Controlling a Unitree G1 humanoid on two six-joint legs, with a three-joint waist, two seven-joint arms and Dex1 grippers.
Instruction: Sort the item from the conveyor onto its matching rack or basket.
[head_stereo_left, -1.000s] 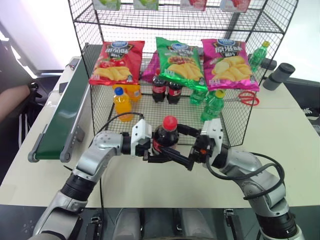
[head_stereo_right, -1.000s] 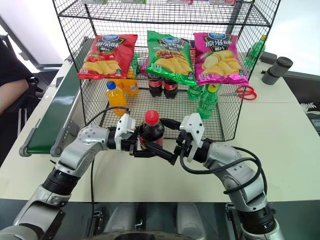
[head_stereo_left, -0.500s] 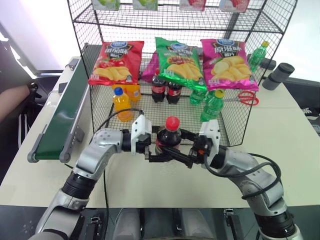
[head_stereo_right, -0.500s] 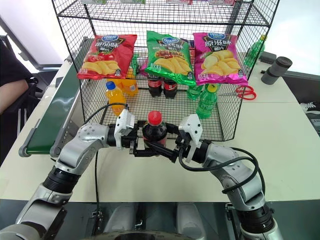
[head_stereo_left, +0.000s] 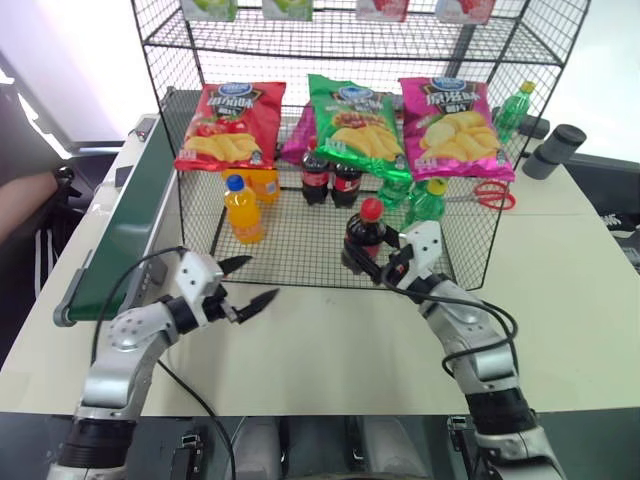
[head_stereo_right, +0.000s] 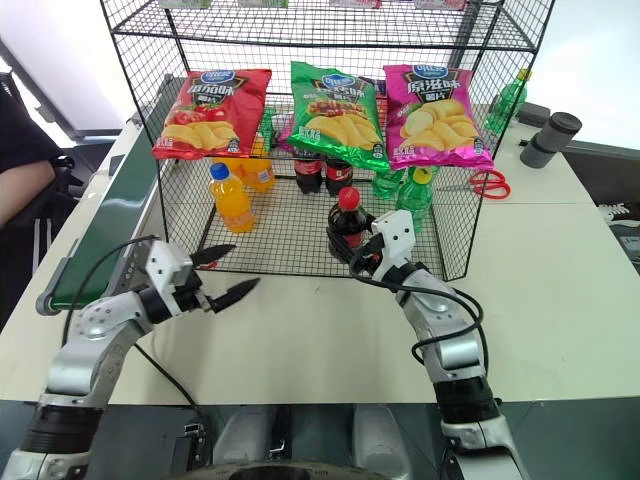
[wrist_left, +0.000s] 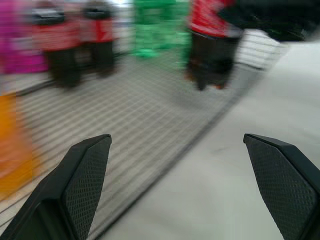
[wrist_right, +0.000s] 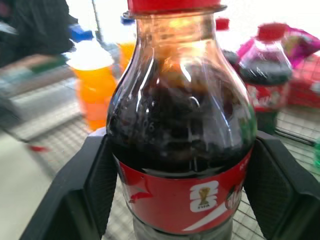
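The cola bottle (head_stereo_left: 364, 236) has its base above the basket's wire bottom, near the basket's front edge, so my right gripper should move it about 7 cm toward the other cola bottles and lower it about 2 cm before releasing it.
The item, a small cola bottle (head_stereo_left: 364, 236) with a red cap and red label, stands upright in my right gripper (head_stereo_left: 368, 262), which is shut on it over the front part of the basket (head_stereo_left: 300, 245). In the right wrist view the cola bottle (wrist_right: 182, 130) sits between both black fingers (wrist_right: 95, 185). My left gripper (head_stereo_left: 247, 283) is open and holds nothing, low over the table by the basket's front left corner, its fingers (wrist_left: 80, 185) spread wide. The dark green conveyor (head_stereo_left: 125, 235) runs along the left, bare.
In the basket stand two orange-drink bottles (head_stereo_left: 243, 210), two cola bottles (head_stereo_left: 330, 180) and green bottles (head_stereo_left: 425, 205). Three chip bags (head_stereo_left: 350, 125) hang on the rack above. Red scissors (head_stereo_left: 490, 195) and a dark cylinder (head_stereo_left: 555, 150) lie at the right. A person's arm (head_stereo_left: 25, 195) is at far left.
My left gripper let go of the bottle, opened and drew back left. My right gripper closed on the bottle and carried it forward over the basket.
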